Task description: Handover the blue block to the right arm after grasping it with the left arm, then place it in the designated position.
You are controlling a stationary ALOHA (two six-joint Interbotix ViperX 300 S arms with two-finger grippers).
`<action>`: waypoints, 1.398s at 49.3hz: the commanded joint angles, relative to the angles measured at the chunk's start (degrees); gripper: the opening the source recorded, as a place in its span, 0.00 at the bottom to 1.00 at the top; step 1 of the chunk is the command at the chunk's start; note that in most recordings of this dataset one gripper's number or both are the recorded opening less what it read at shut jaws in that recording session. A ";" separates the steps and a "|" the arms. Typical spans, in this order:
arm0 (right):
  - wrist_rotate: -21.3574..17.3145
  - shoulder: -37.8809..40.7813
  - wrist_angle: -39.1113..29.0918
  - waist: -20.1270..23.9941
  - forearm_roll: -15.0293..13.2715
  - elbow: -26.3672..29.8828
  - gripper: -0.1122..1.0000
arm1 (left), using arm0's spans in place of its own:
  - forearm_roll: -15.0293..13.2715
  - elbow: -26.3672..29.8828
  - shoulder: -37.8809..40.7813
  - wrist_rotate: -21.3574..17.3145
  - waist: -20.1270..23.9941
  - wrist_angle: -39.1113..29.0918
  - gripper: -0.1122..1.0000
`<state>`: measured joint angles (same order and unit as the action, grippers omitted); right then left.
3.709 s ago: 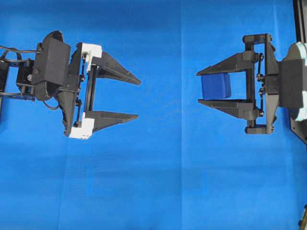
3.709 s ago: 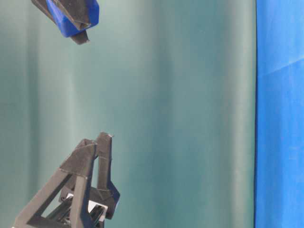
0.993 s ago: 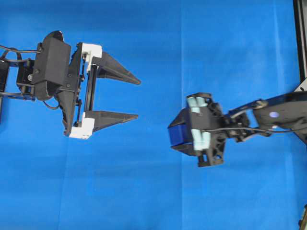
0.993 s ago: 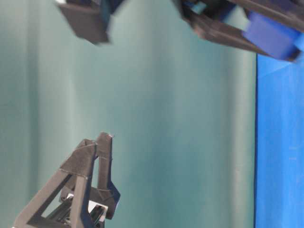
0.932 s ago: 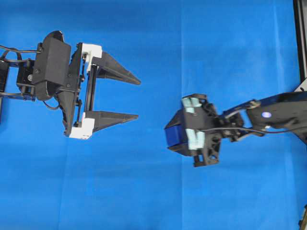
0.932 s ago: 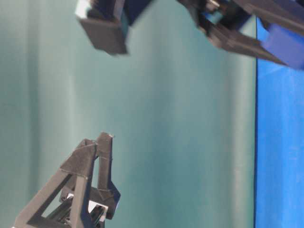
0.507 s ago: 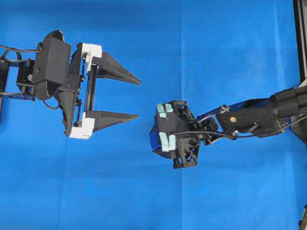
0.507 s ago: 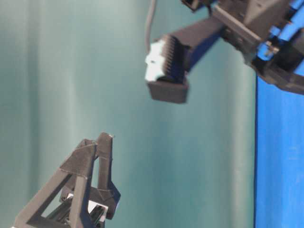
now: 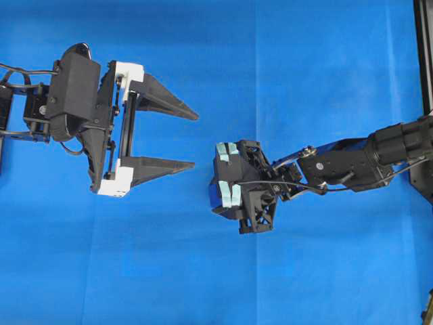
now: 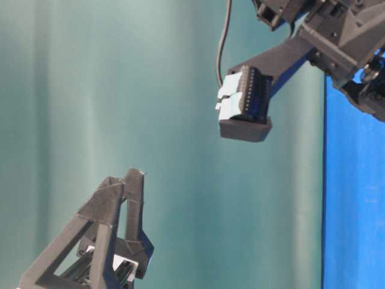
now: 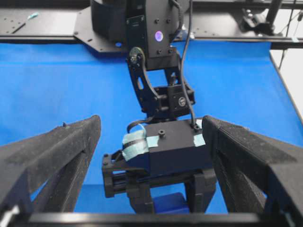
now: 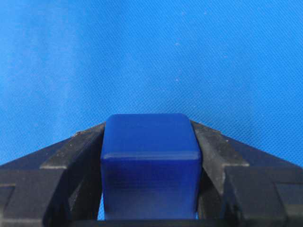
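Observation:
The blue block's lower edge sits down at the blue cloth and the block would rest there, so it is time for my right gripper to open.
The blue block is a dark-blue cube clamped between the two black fingers of my right gripper, which points down at the blue cloth. In the overhead view the right gripper, with pale teal patches, sits at mid-table, and only an edge of the blue block shows at its left side. The left gripper, with white pieces at its finger bases, hangs open and empty to the left of it. From the left wrist I see the blue block under the right gripper's body.
Blue cloth covers the whole work surface. A black frame rail runs along the right edge. The table-level view shows the right arm's wrist high up and the left fingers at the bottom left.
The right arm has swung left and tipped downward toward the cloth, carrying the blue block. Over the last half second it shifted only slightly. The left gripper has stayed still and open.

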<state>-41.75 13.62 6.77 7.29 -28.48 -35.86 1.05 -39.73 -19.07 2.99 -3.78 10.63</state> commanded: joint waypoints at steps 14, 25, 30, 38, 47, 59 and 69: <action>-0.09 -0.62 0.53 0.09 2.37 1.23 0.49 | 0.09 0.70 -1.05 -0.26 0.18 0.26 0.92; -0.09 -0.70 0.18 0.18 2.90 1.49 0.96 | 0.09 0.62 -1.23 -0.26 0.18 0.26 0.92; -0.09 -1.05 -0.26 0.18 2.90 1.58 0.89 | 0.09 0.62 -1.14 -0.26 0.18 0.26 0.92; -0.09 -3.78 -3.87 0.35 2.99 1.41 0.90 | 0.09 0.62 -1.23 -0.26 0.18 0.26 0.92; -0.09 -9.76 -10.63 1.23 2.90 1.32 0.90 | 0.09 0.62 -1.14 -0.44 0.18 0.26 0.92; 0.35 -20.30 -20.48 2.37 2.72 1.05 0.90 | 0.09 0.70 -1.14 -0.44 0.18 0.26 0.92; 0.35 -28.13 -27.95 2.72 2.46 0.97 0.90 | 0.09 0.70 -1.23 -0.53 0.18 0.35 0.92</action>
<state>-41.31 -10.90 -19.25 9.76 -25.75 -35.42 1.05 -39.73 -19.07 2.55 -3.78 10.63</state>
